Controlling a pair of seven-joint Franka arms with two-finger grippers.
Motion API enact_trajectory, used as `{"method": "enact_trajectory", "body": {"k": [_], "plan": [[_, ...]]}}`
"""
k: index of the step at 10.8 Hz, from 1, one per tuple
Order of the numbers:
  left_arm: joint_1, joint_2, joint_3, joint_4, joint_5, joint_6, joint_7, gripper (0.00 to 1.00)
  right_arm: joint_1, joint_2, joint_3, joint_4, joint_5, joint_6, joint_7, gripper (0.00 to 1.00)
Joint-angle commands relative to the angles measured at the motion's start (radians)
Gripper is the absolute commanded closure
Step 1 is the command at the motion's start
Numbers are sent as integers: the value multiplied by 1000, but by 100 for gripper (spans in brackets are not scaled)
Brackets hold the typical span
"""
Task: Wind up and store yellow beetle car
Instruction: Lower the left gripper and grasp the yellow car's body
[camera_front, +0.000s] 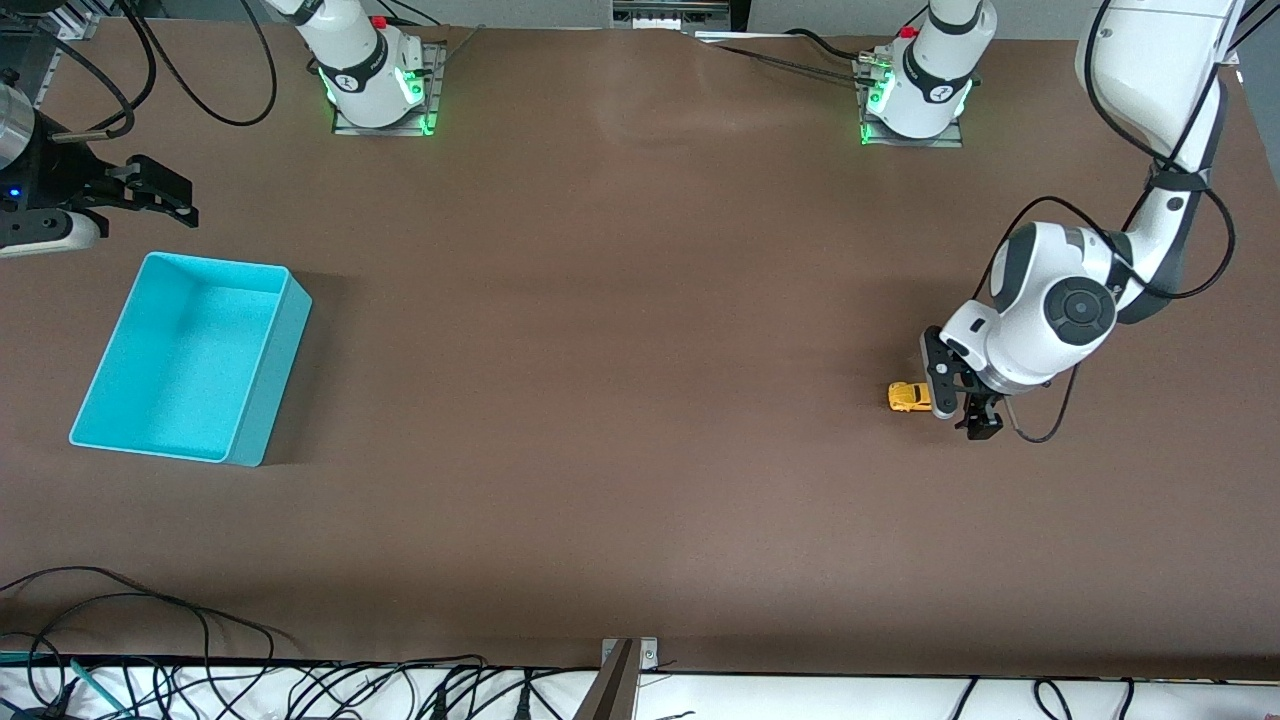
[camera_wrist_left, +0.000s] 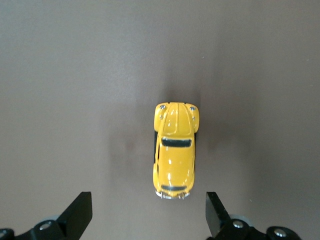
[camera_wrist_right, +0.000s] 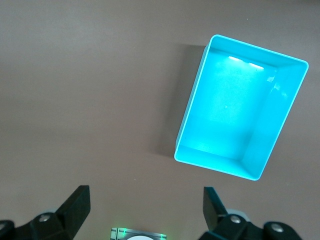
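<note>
I should next grab the yellow beetle car (camera_front: 908, 397) by the sides of its cabin with my left gripper, so that I can wind it up.
The yellow beetle car (camera_front: 908, 397) stands on its wheels on the brown table, toward the left arm's end. My left gripper (camera_front: 962, 408) hangs low and open right beside it. In the left wrist view the car (camera_wrist_left: 174, 150) lies lengthwise ahead of the open left gripper (camera_wrist_left: 148, 215), its bumper about level with the fingertips and touching neither. My right gripper (camera_front: 180, 198) waits open and empty over the table at the right arm's end, near the turquoise bin (camera_front: 270, 380). The right wrist view shows the open right gripper (camera_wrist_right: 145, 210) and the bin (camera_wrist_right: 230, 110) with nothing in it.
Both arm bases (camera_front: 375, 95) (camera_front: 915, 100) glow green along the table edge farthest from the front camera. Cables (camera_front: 150, 640) and a metal bracket (camera_front: 625, 665) sit at the nearest edge. Bare brown tabletop (camera_front: 600, 380) spans between bin and car.
</note>
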Motion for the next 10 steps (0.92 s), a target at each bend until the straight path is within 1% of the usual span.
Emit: {"method": "enact_trajectory", "body": {"k": [1,2,4,6,7,8,9,10], "plan": [[3,-3,-1,-64,24,85,27,0,-1,-7,0,-6,10,10,-12,0],[-8,5,-1,-74,24,95,40,0,-1,-7,0,-6,10,10,-12,0],[5,31,-1,-85,24,156,101,0,-1,-7,0,-6,10,10,-12,0],[14,50,-3,-85,24,184,112,1,-1,-7,0,-6,10,10,-12,0],[14,50,-3,-88,24,184,112,4,-1,-7,0,-6,10,10,-12,0],[14,48,-3,-93,24,184,113,10,-1,-7,0,-6,10,10,-12,0],[14,48,-3,-96,24,184,113,20,-1,-7,0,-6,10,10,-12,0],[14,47,-6,-104,24,184,115,25,-1,-7,0,-6,10,10,-12,0]]}}
